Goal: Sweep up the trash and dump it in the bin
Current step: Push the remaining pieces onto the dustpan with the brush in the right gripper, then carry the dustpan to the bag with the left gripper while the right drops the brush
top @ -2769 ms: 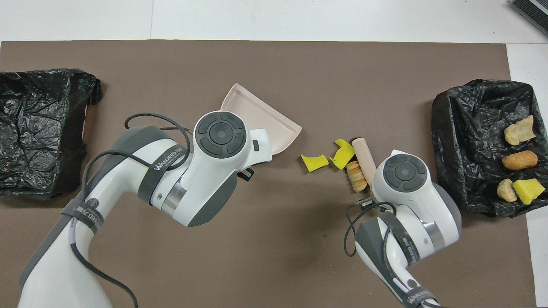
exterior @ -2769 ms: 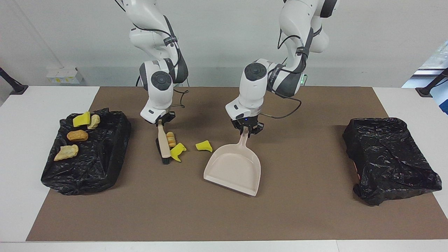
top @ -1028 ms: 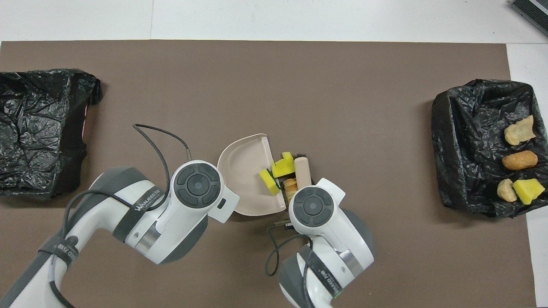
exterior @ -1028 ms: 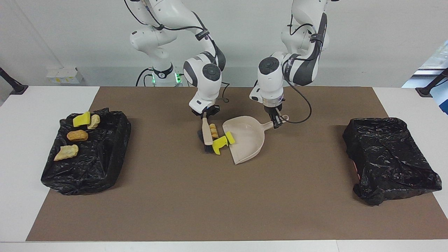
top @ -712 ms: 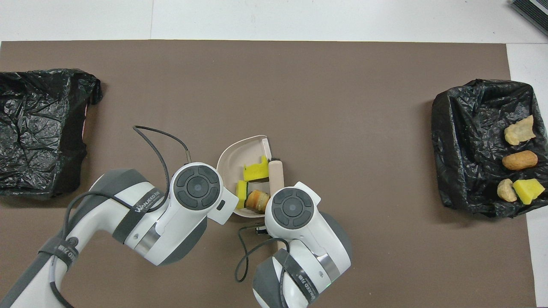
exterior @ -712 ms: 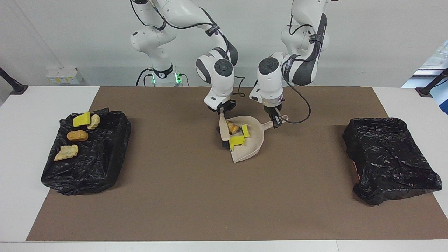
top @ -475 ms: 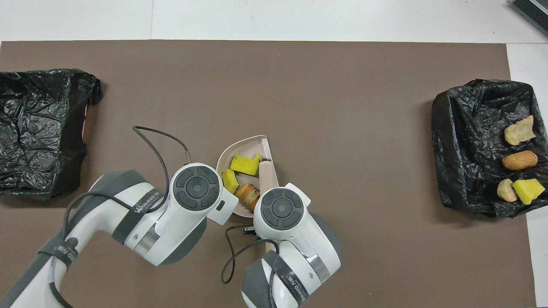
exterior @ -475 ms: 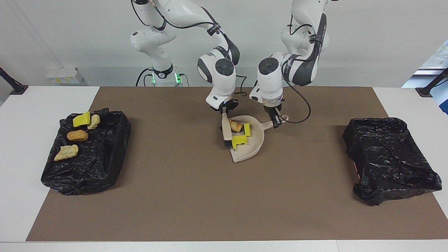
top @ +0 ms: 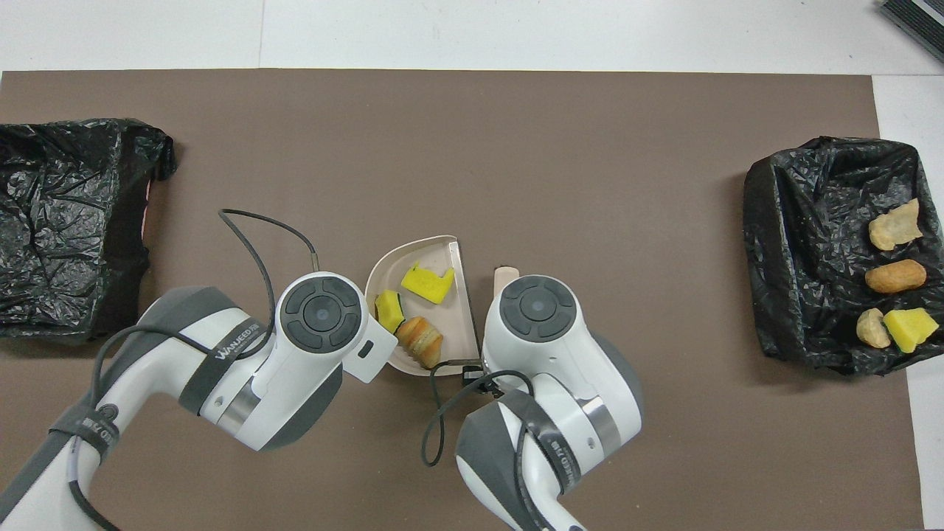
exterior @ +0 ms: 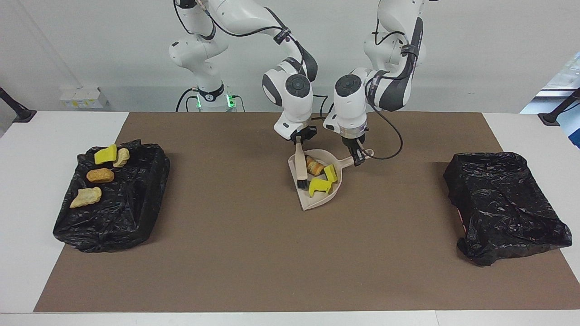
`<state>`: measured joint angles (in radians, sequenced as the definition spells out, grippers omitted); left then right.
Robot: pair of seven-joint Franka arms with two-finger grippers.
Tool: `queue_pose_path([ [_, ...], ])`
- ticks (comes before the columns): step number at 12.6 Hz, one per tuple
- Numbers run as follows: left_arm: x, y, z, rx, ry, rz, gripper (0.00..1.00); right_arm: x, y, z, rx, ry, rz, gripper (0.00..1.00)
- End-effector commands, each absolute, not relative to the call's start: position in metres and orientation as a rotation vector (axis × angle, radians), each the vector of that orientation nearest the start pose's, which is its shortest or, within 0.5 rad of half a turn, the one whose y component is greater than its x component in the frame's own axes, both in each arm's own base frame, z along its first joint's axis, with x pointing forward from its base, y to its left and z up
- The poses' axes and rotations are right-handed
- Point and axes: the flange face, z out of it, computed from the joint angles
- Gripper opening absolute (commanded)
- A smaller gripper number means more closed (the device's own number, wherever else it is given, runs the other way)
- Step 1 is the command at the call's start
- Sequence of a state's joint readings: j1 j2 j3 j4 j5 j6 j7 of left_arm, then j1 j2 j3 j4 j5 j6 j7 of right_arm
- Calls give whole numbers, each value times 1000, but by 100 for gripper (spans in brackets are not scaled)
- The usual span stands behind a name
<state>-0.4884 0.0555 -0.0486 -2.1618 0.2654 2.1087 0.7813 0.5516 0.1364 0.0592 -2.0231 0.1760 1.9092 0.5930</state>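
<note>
The brush [top: 505, 272] is at the dustpan's opening and already over the brown mat, but it's too early to let go of it. My right gripper needs to keep holding the brush and move about 17 cm back toward my base and about 3 cm down, then release it on the mat.
The beige dustpan [exterior: 319, 199] [top: 436, 254] lies mid-table, its open mouth toward the right arm's end. Three bits of trash lie inside it: a tan bread lump [exterior: 314, 165] [top: 420, 341] and two yellow scraps [exterior: 319, 186] [top: 428, 283]. My left gripper [exterior: 358, 156] is shut on the pan's handle. My right gripper [exterior: 299, 139] is shut on the handle of the beige brush [exterior: 300, 168] [top: 505, 272], whose black bristles point down at the pan's mouth. In the overhead view both wrists hide the grippers.
A black-bagged bin [exterior: 131, 203] [top: 804, 243] at the right arm's end of the table carries several more yellow and tan bits [exterior: 100, 175]. A second black-bagged bin [exterior: 503, 203] [top: 66, 221] stands at the left arm's end. Brown mat [exterior: 235, 253] covers the table.
The brush swept the three bits across the mat and into the dustpan. The left gripper turned the pan to face them. The brush now stands just off the pan's mouth.
</note>
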Motion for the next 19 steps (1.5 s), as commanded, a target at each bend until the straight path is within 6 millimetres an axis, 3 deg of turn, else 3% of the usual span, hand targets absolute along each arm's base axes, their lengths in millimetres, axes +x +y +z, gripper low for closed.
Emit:
queue_pose_path([
  [1, 478, -232, 381, -2143, 1996, 169, 0, 426, 319, 386, -3144, 53, 477, 0],
  [3, 489, -207, 395, -2127, 2012, 157, 0, 405, 320, 383, -3152, 29, 495, 0],
  [5, 500, -167, 415, -2119, 2013, 136, 0, 366, 334, 380, -3161, -45, 512, 0],
  [9, 524, -58, 458, -2135, 2058, 85, 0, 304, 386, 345, -3208, -78, 483, 0],
  [11, 537, -5, 484, -2174, 2076, 54, 0, 289, 391, 336, -3193, -76, 511, 0],
  [12, 541, 26, 494, -2215, 2054, 31, 0, 290, 393, 337, -3187, -50, 517, 11],
  [13, 545, 51, 498, -2243, 2050, 9, 0, 296, 397, 338, -3193, -19, 524, 99],
  [16, 558, 133, 519, -2401, 1964, -42, 0, 324, 396, 361, -3175, 3, 483, 100],
  [19, 570, 202, 532, -2392, 1905, -49, 0, 367, 379, 406, -3141, 60, 470, 100],
])
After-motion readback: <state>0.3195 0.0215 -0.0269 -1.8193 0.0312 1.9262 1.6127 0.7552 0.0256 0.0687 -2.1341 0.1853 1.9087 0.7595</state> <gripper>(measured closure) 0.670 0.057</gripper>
